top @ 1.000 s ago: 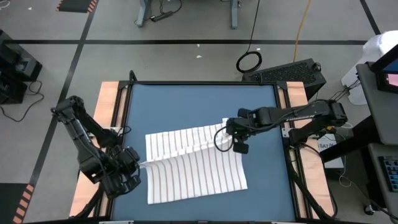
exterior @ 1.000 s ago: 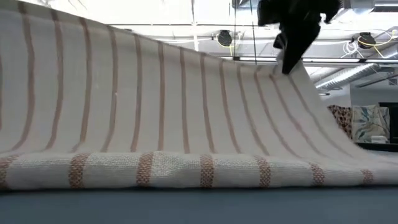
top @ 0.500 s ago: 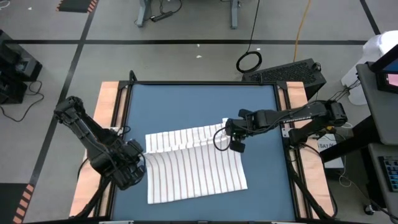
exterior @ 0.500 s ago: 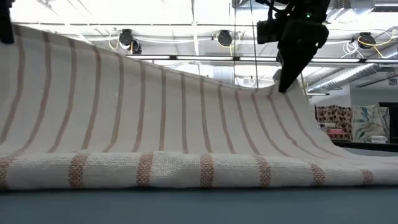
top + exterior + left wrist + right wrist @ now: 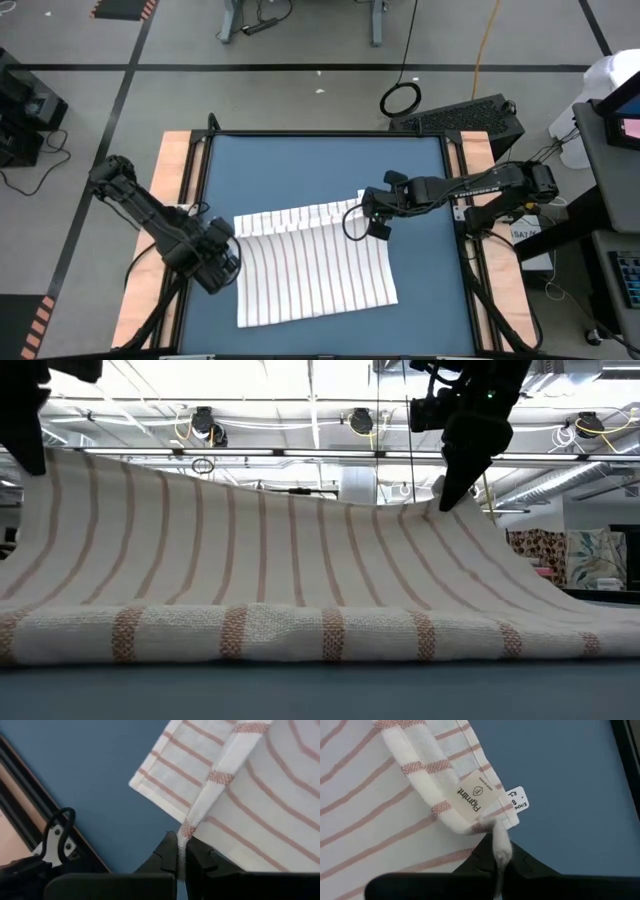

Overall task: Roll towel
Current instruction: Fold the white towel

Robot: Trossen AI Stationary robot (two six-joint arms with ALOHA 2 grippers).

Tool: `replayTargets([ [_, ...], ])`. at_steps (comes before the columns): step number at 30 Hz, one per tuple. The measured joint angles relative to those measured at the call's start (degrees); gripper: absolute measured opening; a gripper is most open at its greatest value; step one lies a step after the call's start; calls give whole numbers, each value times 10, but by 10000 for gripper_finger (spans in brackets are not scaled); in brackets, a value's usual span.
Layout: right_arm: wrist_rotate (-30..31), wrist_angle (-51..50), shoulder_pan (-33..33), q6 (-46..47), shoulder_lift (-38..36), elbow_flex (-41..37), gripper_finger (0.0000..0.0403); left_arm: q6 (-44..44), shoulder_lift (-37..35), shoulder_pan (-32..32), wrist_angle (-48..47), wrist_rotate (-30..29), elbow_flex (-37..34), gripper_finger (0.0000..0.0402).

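The towel's hem band (image 5: 300, 226) hangs short of the towel's far edge (image 5: 290, 209), so my left gripper should lower the hem band about 6 cm and move it about 5 cm toward that edge before letting go of it.
The towel (image 5: 315, 275) is white with thin reddish stripes and lies in the middle of the blue table (image 5: 330, 170). Its near hem (image 5: 300, 635) rests flat on the table. From there the cloth rises in a slope to a lifted edge held at both ends. My left gripper (image 5: 230, 250) is shut on the left end and also shows in the low view (image 5: 30, 455). My right gripper (image 5: 363, 215) is shut on the right end (image 5: 445, 500). Beyond and below the lifted edge, a lower part of the towel (image 5: 165, 775) lies flat, its corner carrying sewn labels (image 5: 475, 795). My left gripper pinches the thick hem band with reddish blocks (image 5: 186, 831) between its two fingers, at the band's left end. The fingers slant steeply down. The band runs up and away from them, lifted clear above the lower cloth. My right gripper pinches a small bunch of cloth (image 5: 496, 837) at the right end of the hem band, right by the labelled corner. Its fingers slant steeply down. The band (image 5: 420, 767) curves away from the hold, raised above the flat layer.
Wooden side strips (image 5: 180, 170) (image 5: 465, 160) and a black frame border the table. A pale grey bracket (image 5: 57, 835) sits at the left edge near my left gripper. Bare blue table lies on the far side of the towel and to its right (image 5: 425, 270).
My left gripper has moved down and toward the table's right and far side, carrying its end of the edge over the towel. My right gripper has sunk a little. The lifted edge now stands lower, and the cloth's slope is flatter.
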Motion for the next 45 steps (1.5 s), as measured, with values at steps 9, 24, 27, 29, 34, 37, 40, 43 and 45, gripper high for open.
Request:
replayTargets([
  [9,-1,-3,0,12,0,0,0,27,0,21,17,-25,-32,11],
  [24,28,8,-26,14,65,0,0,59,0,51,81,-34,-107,11],
  [27,28,16,-32,14,82,0,0,57,0,56,95,-36,-123,11],
  [29,28,21,-37,14,93,0,0,57,0,61,95,-37,-133,11],
  [34,27,29,-50,4,120,0,0,61,0,76,106,-49,-156,11],
  [37,24,28,-57,0,128,0,0,61,0,82,129,-48,-170,16],
  [40,22,28,-61,0,128,0,1,60,0,82,141,-46,-176,23],
  [43,6,26,-68,1,128,0,8,59,0,82,141,-49,-176,26],
  [45,-4,26,-74,1,128,0,19,60,0,82,141,-59,-176,27],
])
